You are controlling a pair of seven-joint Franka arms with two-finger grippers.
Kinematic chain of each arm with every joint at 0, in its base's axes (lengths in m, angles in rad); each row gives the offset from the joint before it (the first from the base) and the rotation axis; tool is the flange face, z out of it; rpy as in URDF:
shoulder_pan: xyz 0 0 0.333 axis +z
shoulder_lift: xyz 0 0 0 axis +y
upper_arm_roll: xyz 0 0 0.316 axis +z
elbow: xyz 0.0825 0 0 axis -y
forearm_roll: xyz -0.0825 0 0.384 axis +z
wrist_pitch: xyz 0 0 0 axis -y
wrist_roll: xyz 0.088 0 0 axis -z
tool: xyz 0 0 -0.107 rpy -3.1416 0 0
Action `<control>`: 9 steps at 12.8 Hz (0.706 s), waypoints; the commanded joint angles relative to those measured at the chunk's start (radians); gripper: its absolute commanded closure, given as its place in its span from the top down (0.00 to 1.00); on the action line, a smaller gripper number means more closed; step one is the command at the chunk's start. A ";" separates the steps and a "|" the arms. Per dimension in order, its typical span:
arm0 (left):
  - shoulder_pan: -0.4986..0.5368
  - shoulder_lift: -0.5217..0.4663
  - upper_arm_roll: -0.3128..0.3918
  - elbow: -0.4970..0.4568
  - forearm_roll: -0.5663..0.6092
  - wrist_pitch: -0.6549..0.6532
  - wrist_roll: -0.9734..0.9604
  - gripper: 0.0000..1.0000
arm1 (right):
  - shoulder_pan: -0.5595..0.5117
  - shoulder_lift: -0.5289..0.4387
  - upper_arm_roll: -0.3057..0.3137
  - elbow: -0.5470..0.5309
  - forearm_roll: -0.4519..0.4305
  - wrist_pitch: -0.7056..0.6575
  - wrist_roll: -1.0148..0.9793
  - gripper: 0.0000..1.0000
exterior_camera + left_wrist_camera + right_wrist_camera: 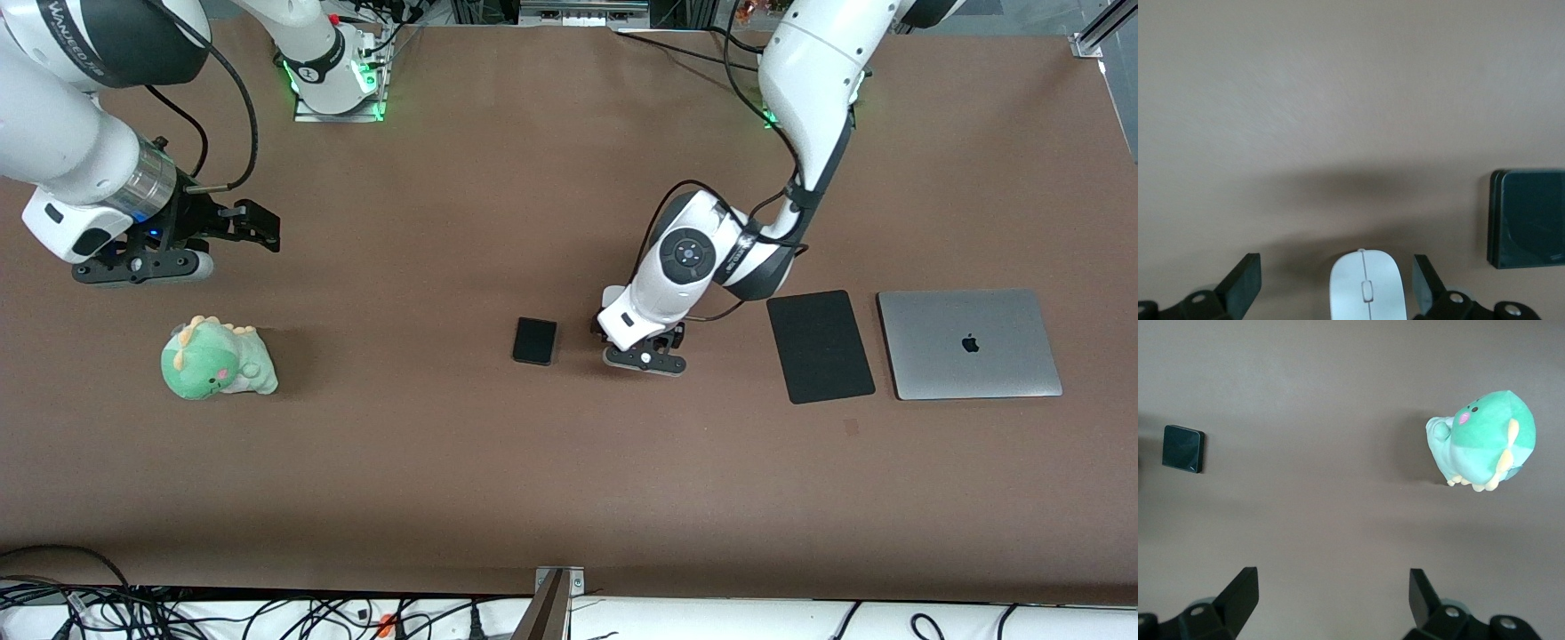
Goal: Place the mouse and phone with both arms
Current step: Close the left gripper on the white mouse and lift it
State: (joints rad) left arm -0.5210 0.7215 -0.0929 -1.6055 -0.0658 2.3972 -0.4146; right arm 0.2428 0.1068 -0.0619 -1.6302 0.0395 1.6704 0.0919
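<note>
The white mouse needs to go on the black mouse pad [821, 347]. My left gripper should grab the mouse by its two long sides next.
The white mouse [1368, 288] lies on the brown table between the open fingers of my left gripper [1335, 261]; neither finger touches it. In the front view the left gripper [646, 352] is low at the table's middle and its hand partly hides the mouse. The black phone [535, 341] lies flat beside it, toward the right arm's end; it also shows in the left wrist view [1528, 217] and the right wrist view [1183, 448]. My right gripper [260, 227] is open and empty, held high over the table at the right arm's end [1331, 572].
A thin black mouse pad [820, 346] and a closed grey laptop [969, 343] lie toward the left arm's end. A green plush dinosaur [216, 358] sits near the right arm's end, also in the right wrist view [1481, 440].
</note>
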 commanded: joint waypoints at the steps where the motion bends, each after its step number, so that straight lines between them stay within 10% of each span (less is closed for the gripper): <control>1: -0.037 0.021 0.013 0.003 -0.005 0.000 -0.009 1.00 | 0.001 0.023 0.014 -0.007 0.000 0.035 -0.011 1.00; 6: -0.057 0.033 -0.007 -0.037 -0.026 -0.007 -0.006 1.00 | 0.032 0.039 0.014 -0.007 0.000 0.046 0.003 1.00; 9: -0.060 0.032 -0.007 -0.045 -0.025 -0.010 -0.009 0.28 | 0.032 0.037 0.014 -0.007 0.002 0.045 0.005 1.00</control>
State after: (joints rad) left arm -0.5722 0.7602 -0.1063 -1.6453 -0.0658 2.3943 -0.4243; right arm 0.2763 0.1535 -0.0504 -1.6308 0.0397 1.7103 0.0923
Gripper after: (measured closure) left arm 0.185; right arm 0.000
